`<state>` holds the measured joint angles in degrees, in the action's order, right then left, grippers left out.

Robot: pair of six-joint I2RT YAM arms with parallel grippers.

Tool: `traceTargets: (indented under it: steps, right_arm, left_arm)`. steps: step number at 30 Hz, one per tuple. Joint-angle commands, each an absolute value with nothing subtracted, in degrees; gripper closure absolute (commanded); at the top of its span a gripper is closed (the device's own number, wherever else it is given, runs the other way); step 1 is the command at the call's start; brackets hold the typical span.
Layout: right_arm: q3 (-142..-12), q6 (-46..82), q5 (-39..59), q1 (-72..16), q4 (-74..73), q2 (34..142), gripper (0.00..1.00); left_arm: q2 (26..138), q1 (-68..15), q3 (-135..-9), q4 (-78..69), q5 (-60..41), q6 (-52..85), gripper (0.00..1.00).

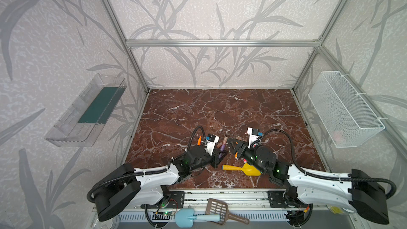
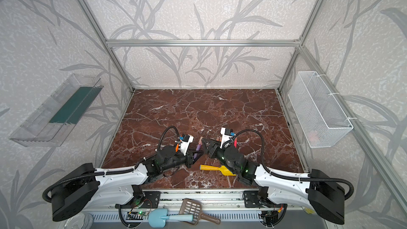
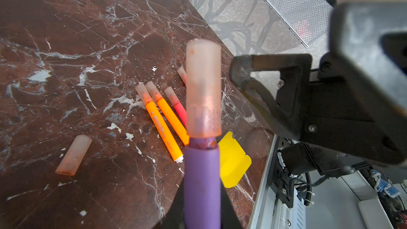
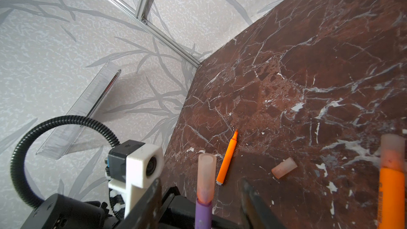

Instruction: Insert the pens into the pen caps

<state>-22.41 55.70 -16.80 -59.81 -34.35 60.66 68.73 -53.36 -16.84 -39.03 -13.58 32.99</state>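
To insert the purple pen, my right gripper should next grip the translucent pen cap (image 1: 225, 140) by its sides, leaving the pen's body (image 1: 222, 147) free.
My left gripper (image 3: 201, 216) is shut on the purple pen (image 3: 201, 183), which stands up from its jaws with a translucent pen cap (image 3: 203, 89) seated on its tip. My right gripper (image 4: 200, 181) is open, its fingers (image 4: 251, 197) standing either side of that cap (image 4: 206, 177) without touching it. In both top views the two grippers meet at the purple pen (image 1: 223, 145) (image 2: 198, 146). An uncapped orange pen (image 4: 228, 159) and a loose cap (image 4: 284, 168) lie on the marble. Two capped orange pens (image 3: 163, 128) and a capped red-pink pen (image 3: 179, 109) lie together.
A yellow toy shovel (image 1: 242, 169) lies near the front, under the right arm. A white wire basket (image 1: 343, 109) hangs on the right wall and a clear tray (image 1: 88, 111) on the left wall. A blue shovel (image 1: 187, 216) and brown scoop (image 1: 220, 210) rest on the front rail.
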Motion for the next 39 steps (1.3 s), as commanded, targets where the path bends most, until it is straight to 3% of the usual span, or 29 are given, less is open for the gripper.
traceTargets:
  steps: [1,9,17,20,29,39]
  right_arm:
    - [-25.5,55.4,-13.4,-59.1,-33.0,62.5,0.49]
    - [-29.1,55.4,-10.0,-56.2,-32.3,67.2,0.57]
    - [-28.9,54.6,-7.8,-55.5,-34.6,69.4,0.84]
    - [-27.8,53.7,-7.0,-55.5,-36.2,69.9,0.89]
    - [-21.6,49.5,-3.6,-55.5,-49.4,70.6,1.0]
    - [-18.7,46.1,4.7,-56.3,-62.8,73.3,1.0]
  left_arm:
    - [69.4,-53.8,-18.9,-40.3,-14.3,31.7,1.0]
    - [71.1,-54.1,-20.3,-39.7,-15.2,31.3,1.0]
    - [71.7,-54.1,-21.0,-38.9,-15.1,31.4,1.0]
    - [71.9,-54.1,-20.5,-40.0,-14.8,31.6,1.0]
    - [72.0,-51.7,-21.5,-42.5,-19.2,35.8,1.0]
    - [72.4,-47.5,-26.5,-41.3,-21.9,38.1,1.0]
